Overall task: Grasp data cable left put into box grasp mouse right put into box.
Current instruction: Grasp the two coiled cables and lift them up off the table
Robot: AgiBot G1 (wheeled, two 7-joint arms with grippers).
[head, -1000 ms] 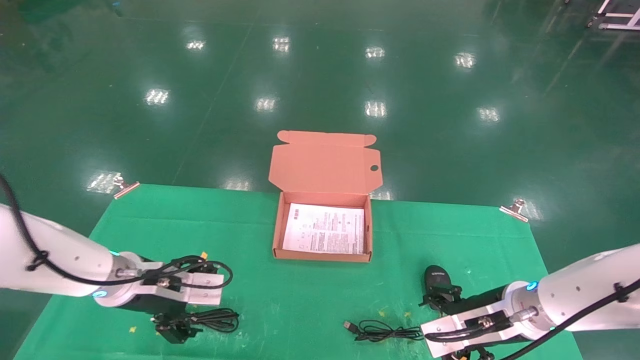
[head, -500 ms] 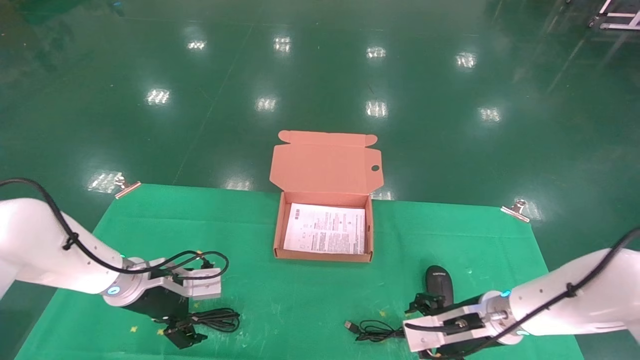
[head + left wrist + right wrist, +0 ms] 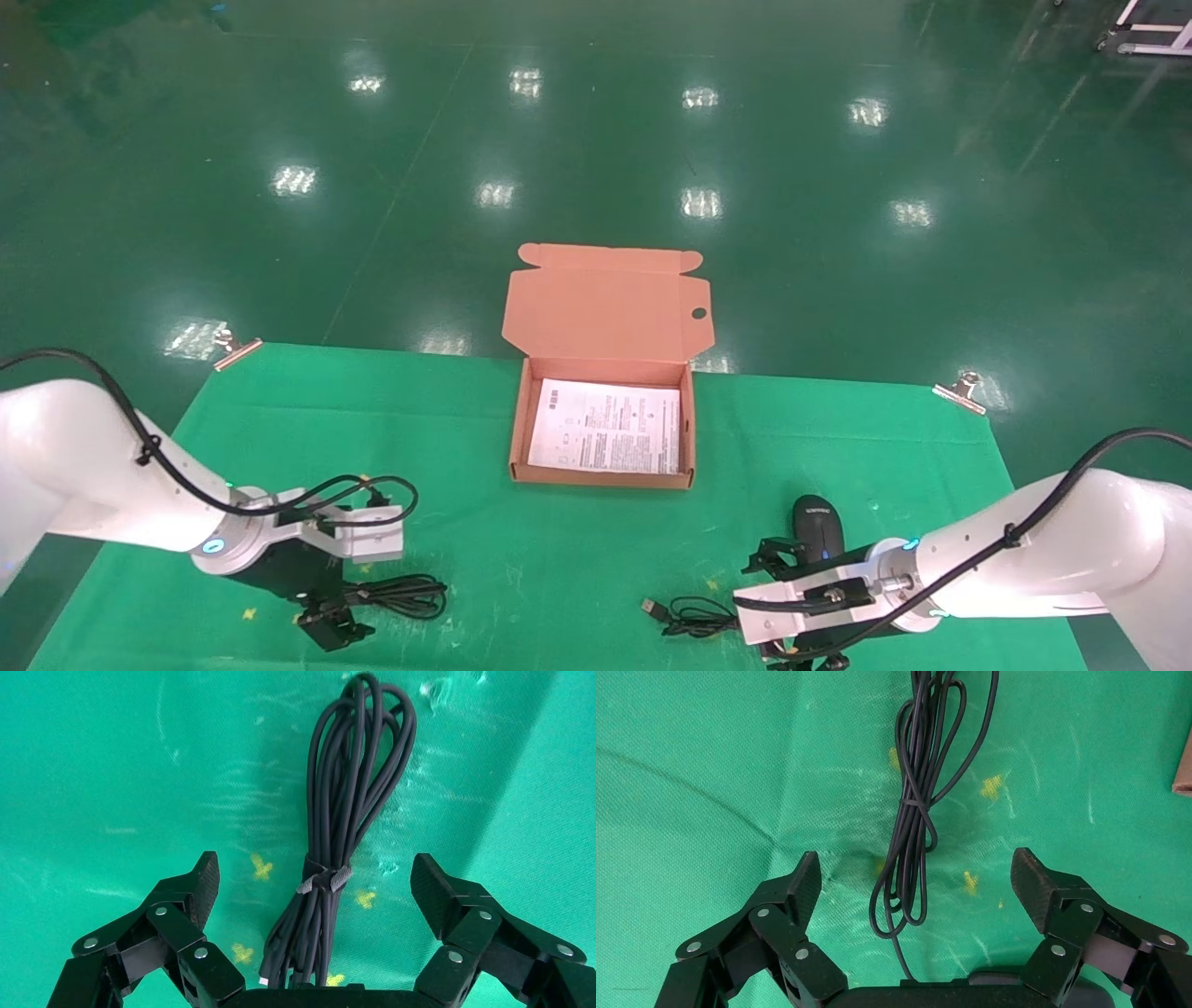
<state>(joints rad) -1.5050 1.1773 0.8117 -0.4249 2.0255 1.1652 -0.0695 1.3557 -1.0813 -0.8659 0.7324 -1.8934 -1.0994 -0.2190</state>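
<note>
The data cable's parts gather at the tied middle (image 3: pixel 326 874), so my left gripper will grab the cable there next. The long loops past the tie spread out loosely.
The data cable (image 3: pixel 402 596) lies as a tied black bundle on the green cloth at the near left. My left gripper (image 3: pixel 328 601) is low over its near end and open. In the left wrist view the data cable (image 3: pixel 351 776) runs out between the spread fingers of the left gripper (image 3: pixel 315 867), untouched. The black mouse (image 3: pixel 818 527) lies at the near right, its cord (image 3: pixel 698 615) coiled to its left. My right gripper (image 3: pixel 771 610) is open beside the mouse. In the right wrist view the right gripper (image 3: pixel 916 859) straddles the cord (image 3: pixel 916 797). The orange box (image 3: pixel 515 438) stands open mid-table, lined with a white sheet.
The box lid (image 3: pixel 605 303) stands up at the back, beyond the table's far edge. Metal clips (image 3: pixel 233 349) (image 3: pixel 959 387) hold the cloth at the far corners. Small yellow marks dot the cloth. Green floor surrounds the table.
The right gripper has moved left from over the mouse toward its cord. The left gripper has shifted slightly nearer and lower by the data cable. Nothing has been grasped.
</note>
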